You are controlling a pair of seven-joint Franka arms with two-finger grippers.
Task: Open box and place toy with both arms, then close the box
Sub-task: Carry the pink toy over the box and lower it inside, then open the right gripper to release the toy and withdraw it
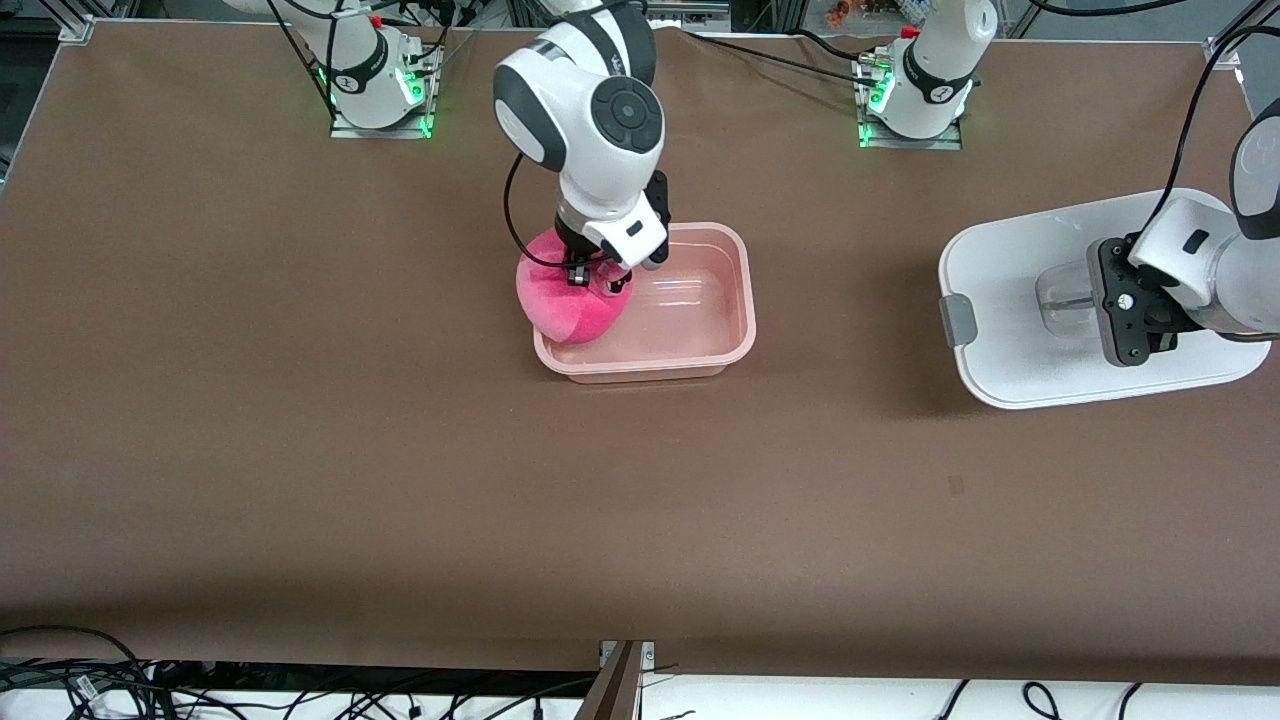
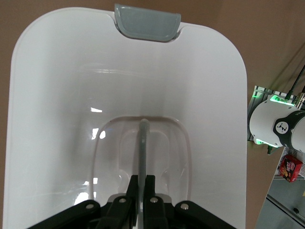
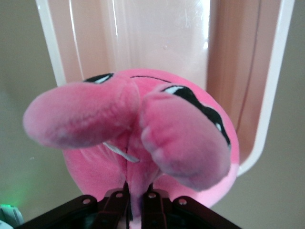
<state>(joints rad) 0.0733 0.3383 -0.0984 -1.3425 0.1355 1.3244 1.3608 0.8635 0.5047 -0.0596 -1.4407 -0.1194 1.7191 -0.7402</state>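
Observation:
The hot-pink toy hangs across the pink box's rim, partly outside it. My right gripper should next lower the toy about 11 cm and move it about 4 cm toward the middle of the box, and only then release it.
The pink box stands open in the middle of the table. My right gripper is shut on a fold of the hot-pink toy. The toy hangs over the box's rim at the right arm's end, partly over the tub and partly outside it. In the right wrist view the toy fills the space in front of my right gripper, with the box below it. The white lid is at the left arm's end. My left gripper is shut on its clear handle.
A grey clip sits on the lid's edge that faces the box, and it also shows in the left wrist view. Both arm bases stand along the table's edge farthest from the front camera. Cables lie under the edge nearest it.

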